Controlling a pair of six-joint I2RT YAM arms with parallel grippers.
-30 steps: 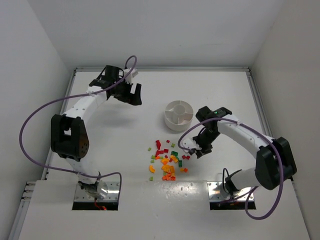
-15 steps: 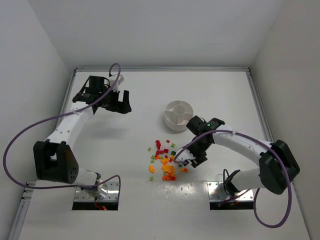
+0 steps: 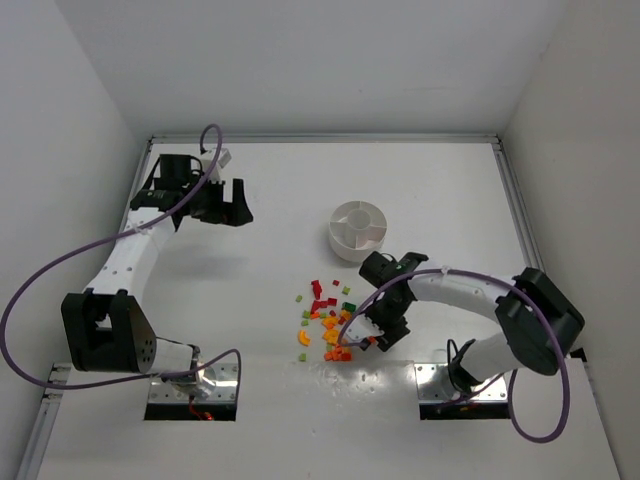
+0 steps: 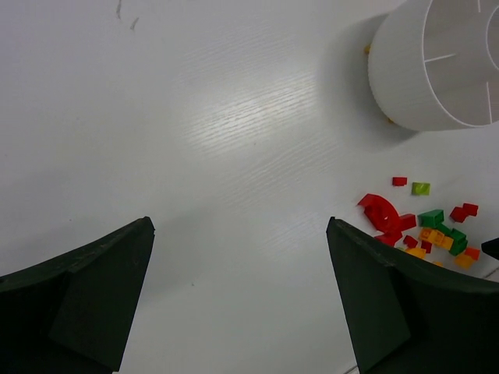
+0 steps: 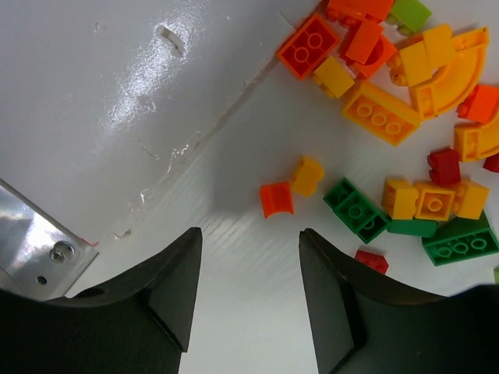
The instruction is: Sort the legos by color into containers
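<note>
The orange lego should go into the round white dish (image 3: 357, 229) next, so my right gripper should pick it up by its flat sides.
The legos (image 3: 328, 320) lie in a loose pile of red, orange, yellow and green bricks at the table's middle. The round white dish (image 3: 357, 229) with its wedge containers stands just beyond them. My right gripper (image 3: 360, 338) hovers low at the pile's near right edge, open with nothing between its fingers. In the right wrist view a small orange brick (image 5: 276, 199) and a yellow one (image 5: 307, 174) lie just past the gripper (image 5: 248, 234). My left gripper (image 3: 222, 204) hangs wide open and empty at the far left. The left wrist view shows the dish (image 4: 437, 66) and pile (image 4: 425, 228) off to the right.
White walls close in the table on three sides. A raised rail (image 3: 514, 200) runs along the table's right edge. Metal base plates (image 3: 455, 385) sit at the near edge; one shows as a shiny corner (image 5: 31, 241) in the right wrist view.
The right gripper moved left and nearer, from the pile's right side to its near edge, and its jaws widened. The left arm swung left, away from the dish.
</note>
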